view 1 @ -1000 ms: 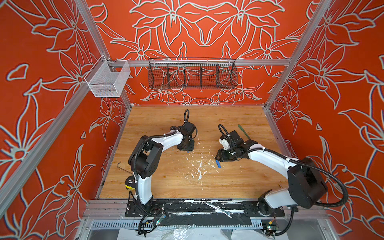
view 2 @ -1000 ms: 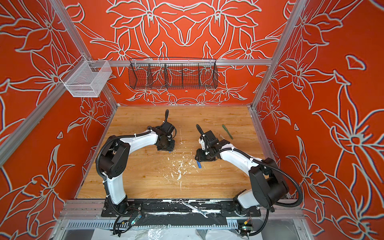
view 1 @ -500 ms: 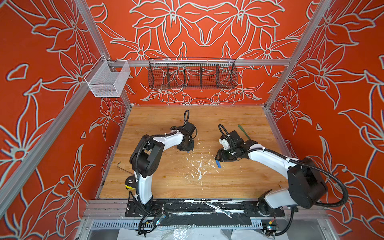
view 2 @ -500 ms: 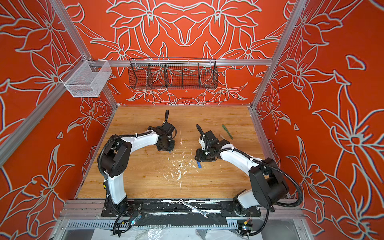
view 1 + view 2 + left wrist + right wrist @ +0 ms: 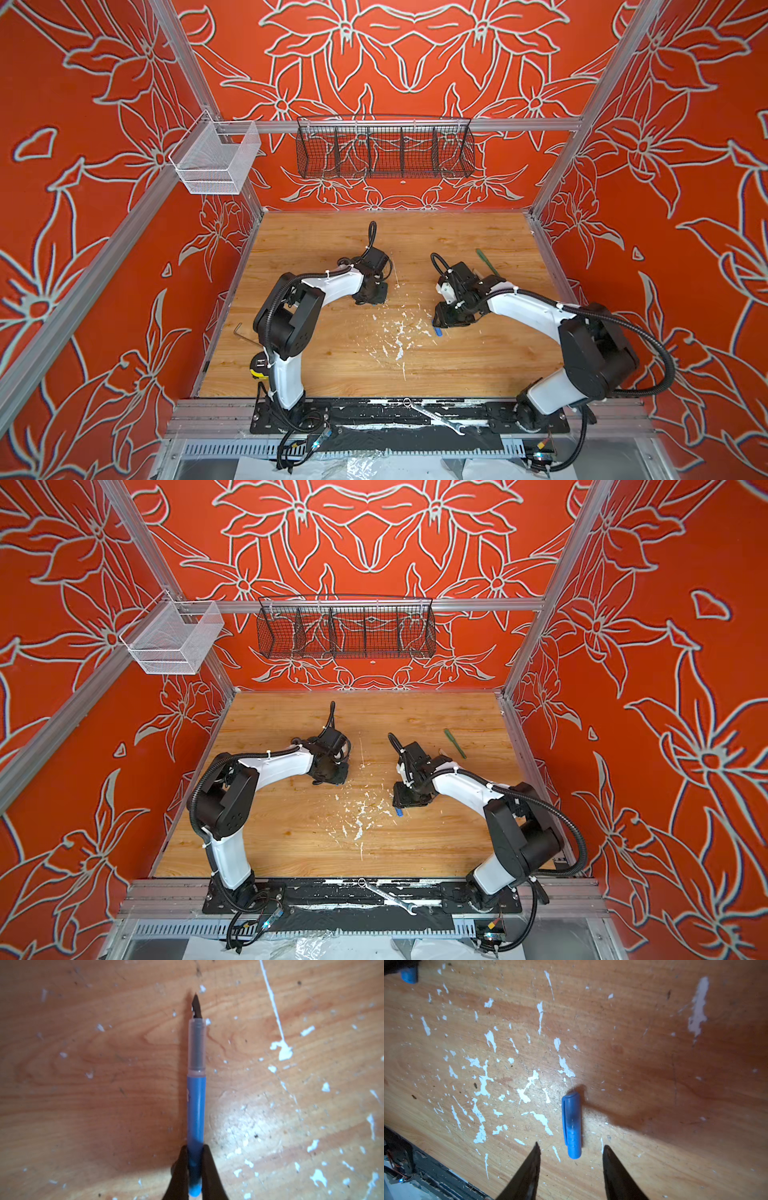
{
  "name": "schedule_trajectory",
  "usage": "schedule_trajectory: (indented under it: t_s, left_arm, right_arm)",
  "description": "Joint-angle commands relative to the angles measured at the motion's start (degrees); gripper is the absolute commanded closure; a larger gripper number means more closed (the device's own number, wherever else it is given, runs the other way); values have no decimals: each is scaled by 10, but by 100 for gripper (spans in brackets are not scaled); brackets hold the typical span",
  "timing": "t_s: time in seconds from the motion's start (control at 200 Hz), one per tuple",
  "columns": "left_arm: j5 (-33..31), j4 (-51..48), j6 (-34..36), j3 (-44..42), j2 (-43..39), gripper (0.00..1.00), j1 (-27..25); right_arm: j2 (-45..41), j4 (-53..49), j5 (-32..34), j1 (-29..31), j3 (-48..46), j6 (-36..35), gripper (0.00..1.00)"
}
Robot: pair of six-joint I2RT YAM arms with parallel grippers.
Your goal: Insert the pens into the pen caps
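Observation:
The blue pen cap will be grabbed next by my right gripper across the sides of the cap's body, so its open end stays free to insert the pen.
My left gripper is shut on the rear end of the blue pen. The pen lies low over the wooden table, and its dark tip points away from the fingers. In both top views the left gripper sits left of the table's middle. The blue pen cap lies flat on the wood. My right gripper hovers open over the cap's near end, one fingertip on each side, not touching it. From above, the cap shows just below the right gripper. A green pen lies at the far right.
White paint flecks cover the table's middle. A bent hex key and a yellow tape measure lie by the left arm's base. A silver wrench rests on the front rail. A black wire basket and a white mesh basket hang on the walls.
The left gripper has closed on the blue pen. The right gripper has moved slightly to the front, open over the blue cap.

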Motion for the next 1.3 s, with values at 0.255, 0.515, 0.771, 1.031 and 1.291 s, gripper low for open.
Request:
schedule_trajectory:
  t_s: [0.255,0.515,0.771,1.031,1.291]
  left_arm:
    - [91,93,53,-143,-203,100,-1]
    - [149,176,67,-252,-371,100,-2]
    - [148,170,65,-291,-464,100,-2]
    - [145,174,57,-316,-529,100,-2]
    - [146,169,57,-320,-543,100,-2]
  right_arm:
    - [66,-52,17,5,52,-52,54]
    - [105,-70,19,5,79,-71,57]
    - [122,-78,8,8,93,-74,63]
    - [144,-103,27,26,115,-73,70]
    - [150,-101,31,35,126,-55,78]
